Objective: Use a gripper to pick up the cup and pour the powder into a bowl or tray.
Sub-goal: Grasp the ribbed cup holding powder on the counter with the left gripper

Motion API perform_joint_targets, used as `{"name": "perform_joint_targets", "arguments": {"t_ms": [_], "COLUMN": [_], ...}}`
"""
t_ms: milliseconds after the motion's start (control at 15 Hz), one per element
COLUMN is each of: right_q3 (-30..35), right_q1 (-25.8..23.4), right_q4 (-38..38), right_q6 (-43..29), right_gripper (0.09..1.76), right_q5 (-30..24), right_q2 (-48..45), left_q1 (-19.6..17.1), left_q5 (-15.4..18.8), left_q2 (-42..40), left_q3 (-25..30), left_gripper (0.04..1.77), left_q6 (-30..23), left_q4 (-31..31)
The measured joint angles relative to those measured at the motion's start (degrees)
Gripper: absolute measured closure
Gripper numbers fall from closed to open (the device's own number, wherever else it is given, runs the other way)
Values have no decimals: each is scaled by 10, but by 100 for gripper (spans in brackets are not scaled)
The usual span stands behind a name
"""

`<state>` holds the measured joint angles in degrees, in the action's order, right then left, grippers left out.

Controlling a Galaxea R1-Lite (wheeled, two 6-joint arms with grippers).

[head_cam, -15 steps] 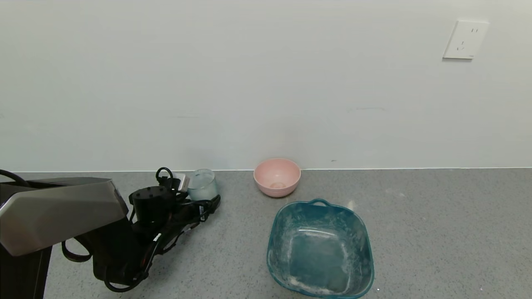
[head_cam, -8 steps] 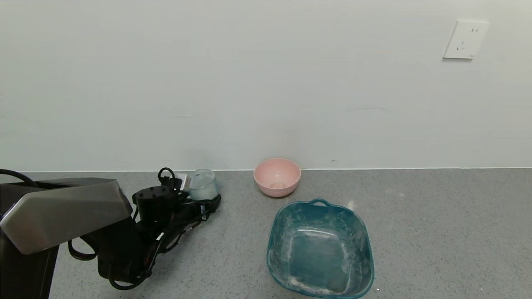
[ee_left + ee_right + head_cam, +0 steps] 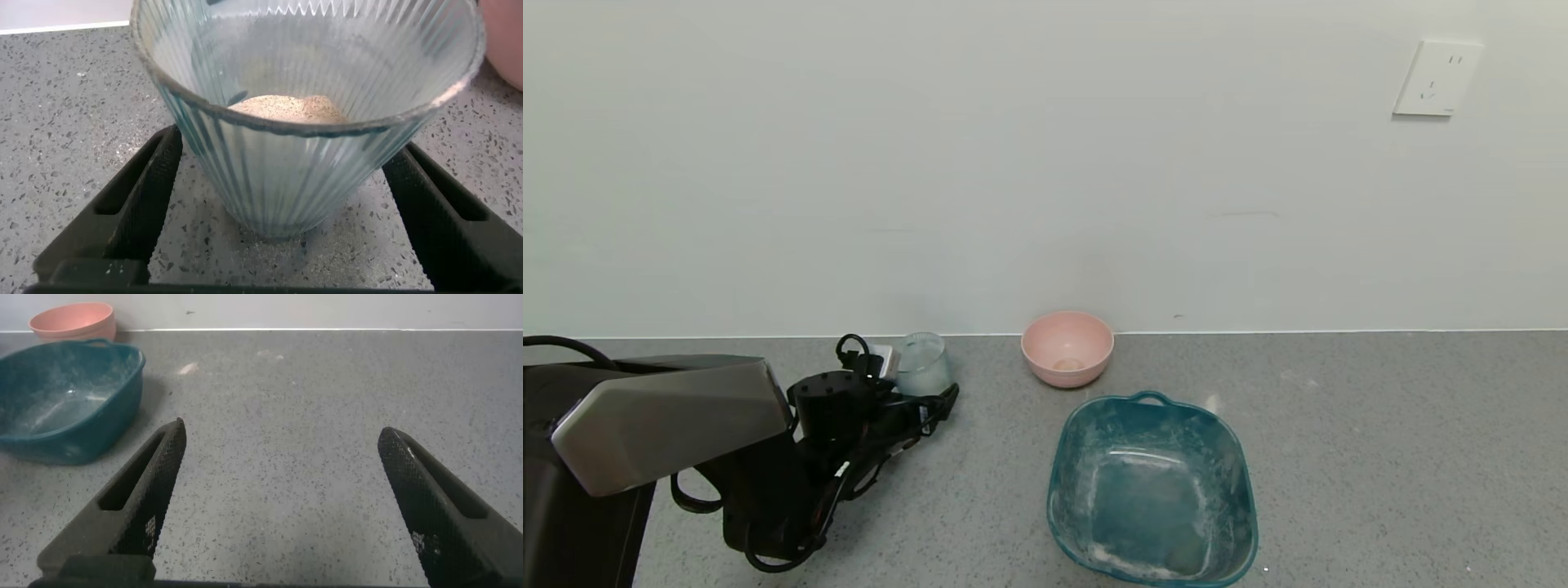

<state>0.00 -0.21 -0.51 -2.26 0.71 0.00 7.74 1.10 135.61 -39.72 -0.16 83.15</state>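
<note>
My left gripper's fingers stand beside the cup's ribbed sides in the left wrist view, so it is now time to close on the cup.
The cup (image 3: 920, 363), a clear ribbed tumbler, stands upright on the grey counter near the back wall. A mound of pale powder (image 3: 286, 106) lies in its bottom. My left gripper (image 3: 921, 380) is open, its black fingers (image 3: 139, 204) standing on either side of the cup (image 3: 302, 139) with a gap on each side. The pink bowl (image 3: 1067, 348) sits to the cup's right, apart from it. My right gripper (image 3: 282, 433) is open over bare counter and does not show in the head view.
A larger teal basin (image 3: 1225, 457) dusted with white stands in front of the pink bowl. The right wrist view shows the teal basin (image 3: 122, 376) and the pink bowl (image 3: 73, 320) off to one side. The wall runs right behind the cup.
My left arm has crept a little to the right and forward, bringing the open fingers further along the cup. The cup, bowl and basin have not moved.
</note>
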Motion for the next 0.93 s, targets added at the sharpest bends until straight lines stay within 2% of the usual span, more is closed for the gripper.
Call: {"name": "perform_joint_targets", "arguments": {"t_ms": [933], "right_q3": [0], "right_q1": [0], "right_q4": [0], "right_q6": [0], "right_gripper": [14], "right_q5": [0], "right_q2": [0], "left_q1": [1], "left_q5": [-1], "left_q2": [18], "left_q3": [-11], "left_gripper": [9], "left_q6": [1], "left_q4": [22]}}
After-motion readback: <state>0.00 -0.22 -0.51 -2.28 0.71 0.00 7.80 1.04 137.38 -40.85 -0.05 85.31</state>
